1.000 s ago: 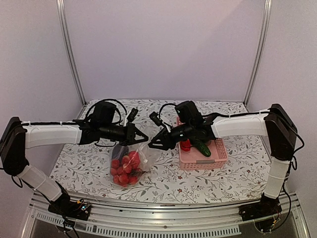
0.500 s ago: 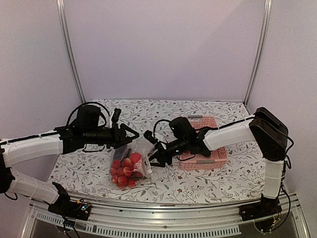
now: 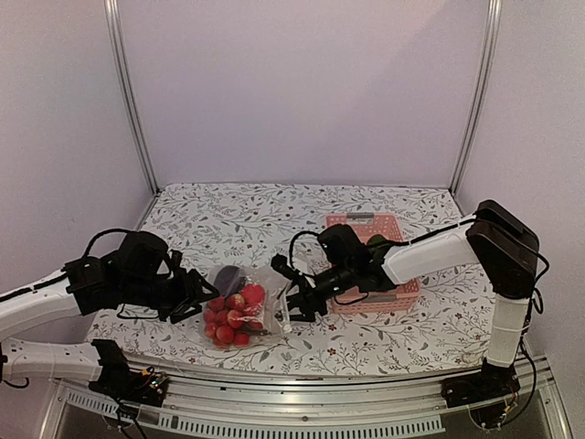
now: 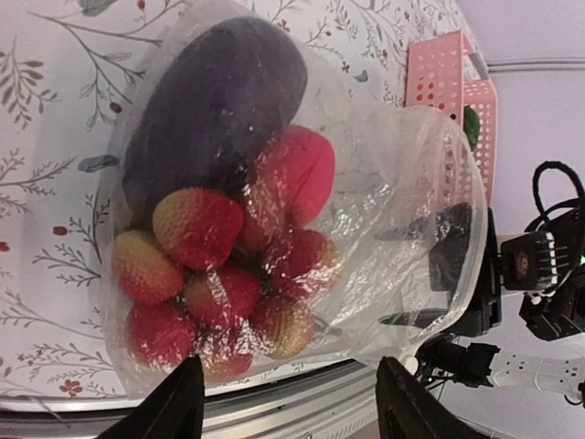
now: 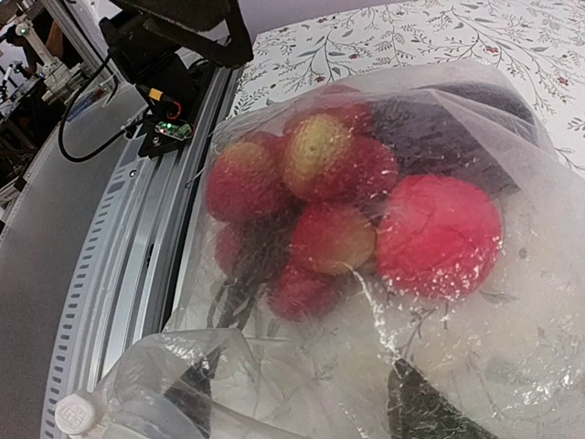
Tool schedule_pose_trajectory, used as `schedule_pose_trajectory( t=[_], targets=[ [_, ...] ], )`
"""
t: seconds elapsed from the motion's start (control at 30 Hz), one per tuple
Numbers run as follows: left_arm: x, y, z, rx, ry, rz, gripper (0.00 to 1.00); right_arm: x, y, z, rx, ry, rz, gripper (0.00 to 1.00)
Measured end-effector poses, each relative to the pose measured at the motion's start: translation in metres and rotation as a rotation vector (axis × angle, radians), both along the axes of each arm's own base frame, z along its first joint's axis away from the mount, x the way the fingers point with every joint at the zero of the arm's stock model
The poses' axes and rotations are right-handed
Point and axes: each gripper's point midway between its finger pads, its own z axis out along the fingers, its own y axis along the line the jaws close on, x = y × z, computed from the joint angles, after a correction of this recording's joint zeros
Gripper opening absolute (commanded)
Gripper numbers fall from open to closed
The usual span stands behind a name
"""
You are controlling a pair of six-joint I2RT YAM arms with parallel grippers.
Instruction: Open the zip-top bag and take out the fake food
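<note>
My right gripper should next grab the red berry cluster by its dark stems facing the bag's open end, to remove it whole.
The zip-top bag [image 3: 239, 302] lies on the table between both arms, its clear plastic crumpled [image 4: 402, 210] [image 5: 457, 366]. Inside it is fake food: a red berry cluster [image 3: 228, 322] [image 4: 228, 274] [image 5: 311, 210], a round red piece [image 4: 302, 169] [image 5: 439, 233] and a dark purple eggplant [image 3: 227, 277] [image 4: 210, 110] [image 5: 430, 128]. My left gripper [image 3: 196, 297] [image 4: 292, 402] is open at the bag's left edge, fingers wide apart. My right gripper [image 3: 291, 306] [image 5: 311, 412] is open at the bag's right end. Its fingers [image 5: 430, 412] show through the loose plastic of that end.
A pink slotted basket [image 3: 402, 288] [image 4: 439, 73] stands right of the bag, behind my right arm, with a green piece [image 4: 471, 123] in it. The metal rail [image 3: 292, 402] [image 5: 119, 274] runs along the table's near edge, close to the bag.
Both arms came down and toward the near edge. The left gripper let go of the bag and opened, and the right one opened too. The bag now rests on the table.
</note>
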Motion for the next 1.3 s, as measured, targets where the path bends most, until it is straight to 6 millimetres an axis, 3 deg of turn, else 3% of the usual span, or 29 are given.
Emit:
schedule_pose_trajectory(
  t=[0.23,0.33,0.63,0.83,1.07,1.13,1.23,1.3],
  targets=[
    [-0.043,-0.013,-0.045,0.093,0.244,-0.063,0.68,-0.005,0.001,-0.001,-0.004,0.003,0.010,0.65],
    [-0.049,-0.016,-0.052,0.087,0.276,-0.058,0.71,-0.005,0.001,-0.001,-0.006,0.002,0.012,0.64],
    [-0.015,-0.011,-0.076,0.096,0.260,0.021,0.62,-0.013,0.004,-0.003,-0.007,-0.003,0.036,0.61],
    [0.007,-0.015,-0.081,0.095,0.209,0.015,0.60,-0.026,0.015,-0.019,-0.046,0.028,0.040,0.60],
    [0.017,-0.022,-0.076,0.071,0.160,-0.001,0.58,-0.004,0.023,-0.030,-0.119,-0.016,-0.080,0.58],
    [0.018,-0.023,-0.075,0.065,0.152,-0.001,0.57,0.005,0.024,-0.031,-0.134,-0.034,-0.120,0.49],
    [0.020,-0.024,-0.073,0.058,0.142,0.000,0.56,0.012,0.025,-0.034,-0.155,-0.039,-0.154,0.24],
    [0.021,-0.023,-0.070,0.056,0.131,0.001,0.57,0.015,0.026,-0.038,-0.170,-0.039,-0.167,0.13]
  ],
)
